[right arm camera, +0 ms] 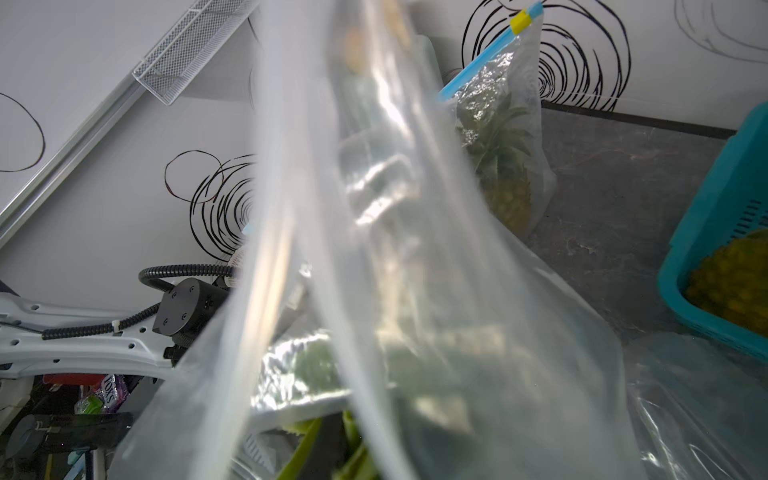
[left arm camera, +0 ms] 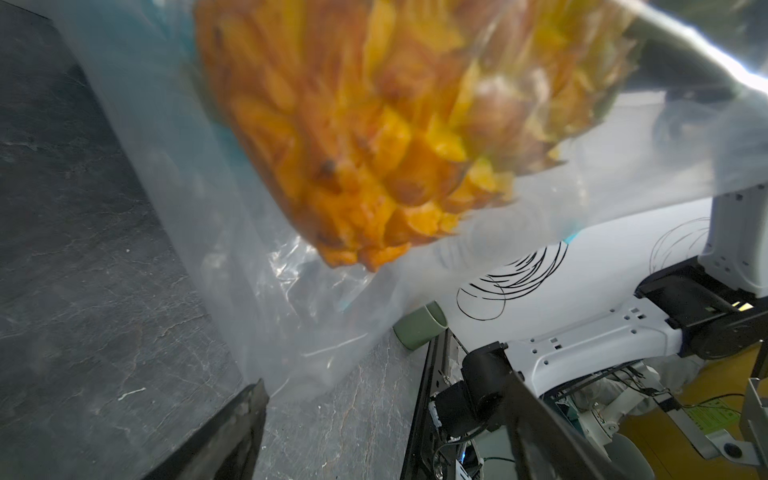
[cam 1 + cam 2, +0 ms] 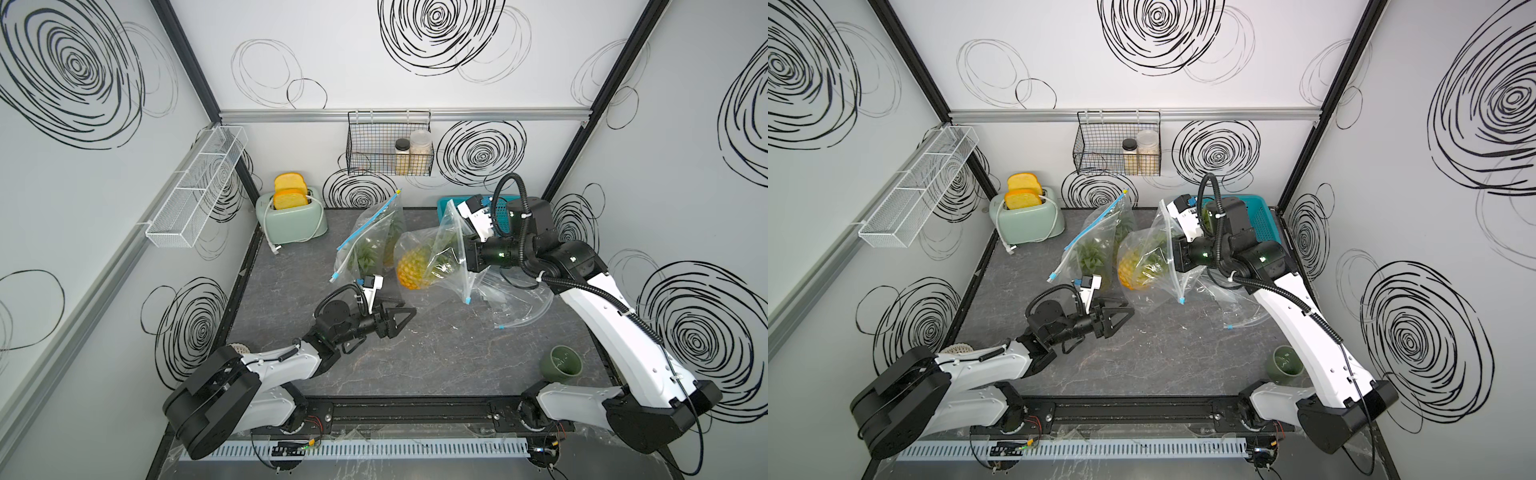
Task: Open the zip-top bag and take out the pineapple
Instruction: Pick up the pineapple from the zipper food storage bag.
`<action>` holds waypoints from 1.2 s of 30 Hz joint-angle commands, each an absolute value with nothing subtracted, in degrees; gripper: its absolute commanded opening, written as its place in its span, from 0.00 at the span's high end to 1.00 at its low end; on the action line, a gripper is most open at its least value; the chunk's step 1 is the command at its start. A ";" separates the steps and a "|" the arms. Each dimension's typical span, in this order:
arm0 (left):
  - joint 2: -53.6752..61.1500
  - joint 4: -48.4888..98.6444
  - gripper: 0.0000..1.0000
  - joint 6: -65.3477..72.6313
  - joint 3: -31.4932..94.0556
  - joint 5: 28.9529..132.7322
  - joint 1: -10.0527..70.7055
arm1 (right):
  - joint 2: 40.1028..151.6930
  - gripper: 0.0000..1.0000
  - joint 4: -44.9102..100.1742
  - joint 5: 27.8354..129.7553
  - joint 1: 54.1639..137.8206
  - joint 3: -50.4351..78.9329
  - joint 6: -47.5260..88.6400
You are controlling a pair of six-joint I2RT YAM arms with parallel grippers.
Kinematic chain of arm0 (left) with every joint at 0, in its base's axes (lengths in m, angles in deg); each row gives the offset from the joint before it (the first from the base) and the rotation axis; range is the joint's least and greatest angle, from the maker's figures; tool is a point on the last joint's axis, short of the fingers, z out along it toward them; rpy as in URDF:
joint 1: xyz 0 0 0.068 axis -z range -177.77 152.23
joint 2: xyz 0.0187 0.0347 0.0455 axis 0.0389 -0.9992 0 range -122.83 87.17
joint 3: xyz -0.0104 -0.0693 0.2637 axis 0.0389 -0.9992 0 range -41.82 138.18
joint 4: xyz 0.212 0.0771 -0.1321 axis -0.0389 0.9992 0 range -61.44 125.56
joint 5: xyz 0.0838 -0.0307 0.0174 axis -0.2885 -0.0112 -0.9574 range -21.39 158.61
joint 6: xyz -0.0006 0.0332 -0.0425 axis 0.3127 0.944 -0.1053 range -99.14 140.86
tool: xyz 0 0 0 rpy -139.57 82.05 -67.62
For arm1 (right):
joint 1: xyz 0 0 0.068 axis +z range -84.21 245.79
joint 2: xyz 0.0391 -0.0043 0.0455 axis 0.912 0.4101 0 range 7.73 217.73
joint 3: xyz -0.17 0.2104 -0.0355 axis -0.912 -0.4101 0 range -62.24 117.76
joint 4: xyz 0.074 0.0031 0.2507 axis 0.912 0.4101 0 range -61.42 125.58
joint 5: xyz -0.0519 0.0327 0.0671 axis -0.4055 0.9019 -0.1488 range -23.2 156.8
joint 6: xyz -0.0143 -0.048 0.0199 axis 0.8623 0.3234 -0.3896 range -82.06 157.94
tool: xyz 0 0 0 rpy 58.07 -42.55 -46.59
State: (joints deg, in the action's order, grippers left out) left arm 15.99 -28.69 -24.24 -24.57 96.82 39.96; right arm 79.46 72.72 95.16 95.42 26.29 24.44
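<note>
The zip-top bag's empty bottom corner below the pineapple is the part my left gripper should grab next. That leaves the zip side free to take the pineapple out.
A clear zip-top bag [image 3: 446, 237] with a blue zip strip hangs above the table, and a yellow pineapple [image 3: 411, 270] is inside it. My right gripper [image 3: 460, 251] reaches in at the bag's zip side and is shut. In the right wrist view, green crown leaves [image 1: 303, 453] lie at the gripper [image 1: 332, 451] and bag film drapes over them. My left gripper [image 3: 405, 320] is open and low, just in front of the bag and touching nothing. In the left wrist view the pineapple [image 2: 374, 145] hangs above the empty left gripper [image 2: 386, 395].
A second bagged pineapple [image 3: 374, 241] leans at the back. Empty bags [image 3: 515, 299] lie under my right arm. A teal basket [image 3: 1262, 216] stands at the back right, a green cup [image 3: 561, 363] at the front right, and a toaster [image 3: 291, 216] at the back left.
</note>
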 commanded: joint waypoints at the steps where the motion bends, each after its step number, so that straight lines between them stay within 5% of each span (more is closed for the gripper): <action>1: 17.23 -28.64 0.08 -22.41 -23.27 95.34 39.42 | 78.39 1.00 70.22 97.63 96.02 29.26 24.68; 16: 11.50 -35.88 0.11 -22.87 -19.44 98.10 36.54 | 79.47 1.00 69.62 97.03 99.35 30.48 23.74; 18: 10.39 -37.87 0.24 -23.64 -18.85 99.16 36.81 | 79.37 1.00 68.82 96.94 99.45 30.10 23.40; 21: 9.32 -38.44 0.72 -24.34 -18.36 99.46 36.93 | 79.21 1.00 68.01 96.79 99.49 29.60 23.11; 24: 9.03 -36.05 1.00 -23.80 -18.18 98.91 36.69 | 79.29 1.00 68.03 96.51 99.46 29.19 23.33; 36: 12.00 -6.94 1.00 -18.23 -17.88 69.53 35.73 | 77.64 1.00 73.25 94.75 99.31 30.54 24.89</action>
State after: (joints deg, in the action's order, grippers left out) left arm 11.20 -15.23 -19.15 -18.38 81.85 36.53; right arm 79.94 74.56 93.49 99.09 27.84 24.20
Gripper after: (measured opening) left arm 0.048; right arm 0.170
